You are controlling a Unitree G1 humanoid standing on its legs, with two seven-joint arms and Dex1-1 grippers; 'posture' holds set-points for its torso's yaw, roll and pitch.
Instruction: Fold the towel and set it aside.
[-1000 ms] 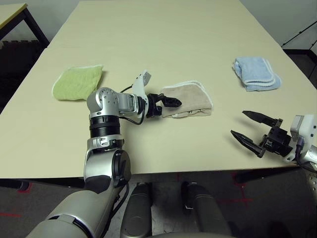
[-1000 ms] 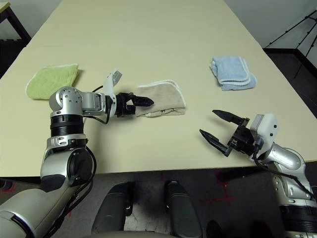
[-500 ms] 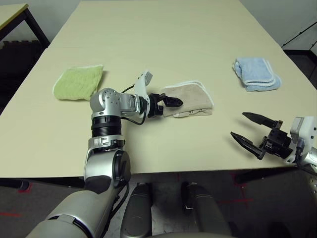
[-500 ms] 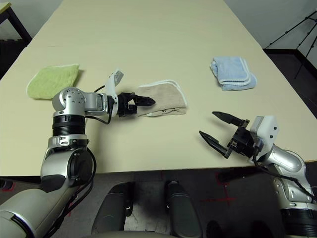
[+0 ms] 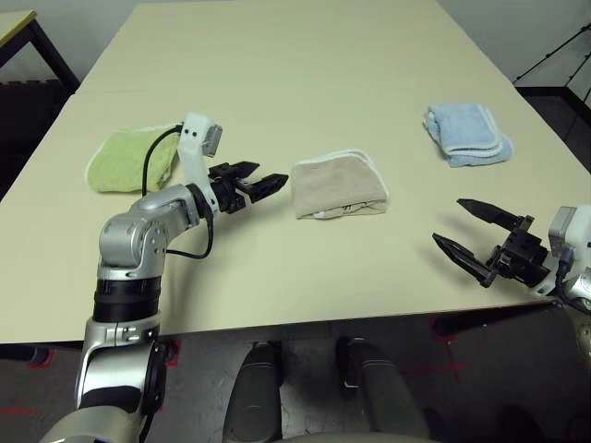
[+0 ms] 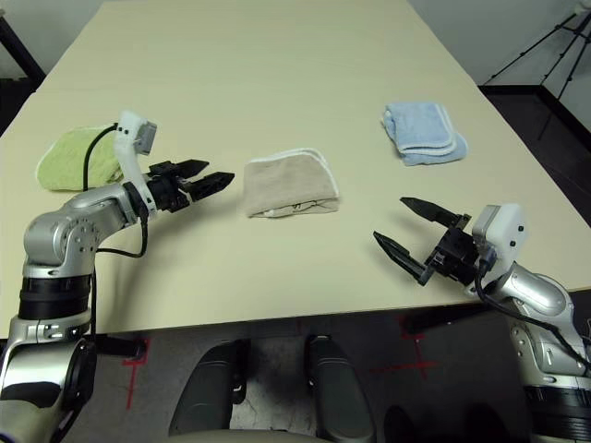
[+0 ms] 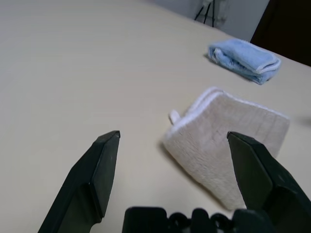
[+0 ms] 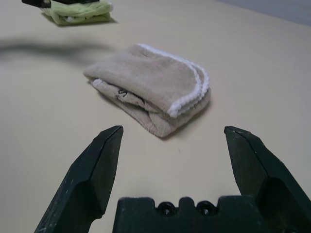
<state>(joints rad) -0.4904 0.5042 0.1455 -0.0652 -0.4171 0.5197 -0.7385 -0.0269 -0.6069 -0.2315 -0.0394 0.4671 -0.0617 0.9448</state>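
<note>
I will grab the towel next with my right gripper by the white-trimmed edge (image 5: 381, 189). The folded layers stack up there, while the beige top (image 5: 334, 182) lies flat.
The beige towel (image 5: 338, 185) with white trim lies folded in the middle of the table, also seen in the wrist views (image 7: 228, 141) (image 8: 150, 87). My left gripper (image 5: 263, 175) hovers just left of it, open and holding nothing, its fingertips a short gap from the towel's edge. My right gripper (image 5: 469, 229) stands open near the table's front right edge, well clear of the towel, its fingers (image 8: 92, 170) spread wide.
A folded light green towel (image 5: 129, 159) lies at the left, behind my left arm. A folded light blue towel (image 5: 466, 134) sits at the back right. The table's far half (image 5: 305, 55) is bare. A tripod leg stands off the table's right.
My left gripper has drawn back to the left off the towel, which stays folded on the table. The left elbow has swung outward. The right gripper holds its place.
</note>
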